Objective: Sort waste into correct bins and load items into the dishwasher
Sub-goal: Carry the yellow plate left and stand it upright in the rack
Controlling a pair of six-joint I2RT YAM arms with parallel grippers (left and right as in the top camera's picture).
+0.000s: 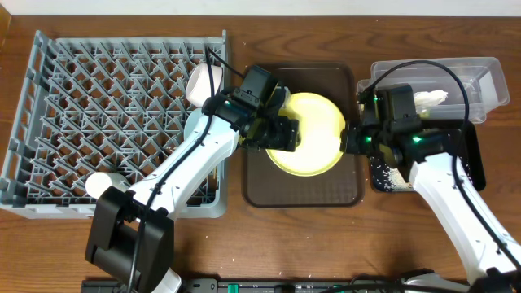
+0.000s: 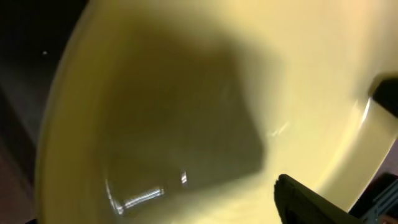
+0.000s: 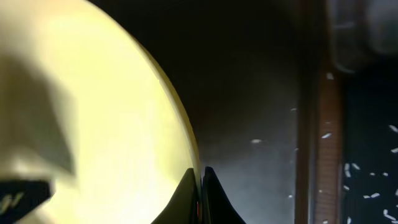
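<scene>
I will next take over the plate and load the dish rack point(image 1: 49, 122), so I will grab the yellow plate's rim with my left gripper, opposite my right gripper.
The round yellow plate point(image 1: 313, 122) is over the dark brown serving tray point(image 1: 326, 191). My right gripper point(image 1: 348, 138) is shut on the plate's right rim; the right wrist view shows both fingertips point(image 3: 200, 180) pinching the thin edge of the plate point(image 3: 93, 112). My left gripper point(image 1: 285, 132) is over the plate's left part. In the left wrist view the plate point(image 2: 186, 93) fills the frame and the fingers point(image 2: 348, 149) stand apart. A white cup point(image 1: 198, 84) sits in the grey-blue dish rack point(image 1: 49, 122).
The clear tub point(image 1: 488, 65) at the back right holds crumpled white paper point(image 1: 430, 99). The black tray point(image 1: 472, 163) under my right arm holds rice scraps point(image 1: 391, 175), also seen in the right wrist view point(image 3: 373, 180). A white dish point(image 1: 102, 184) sits at the rack's front.
</scene>
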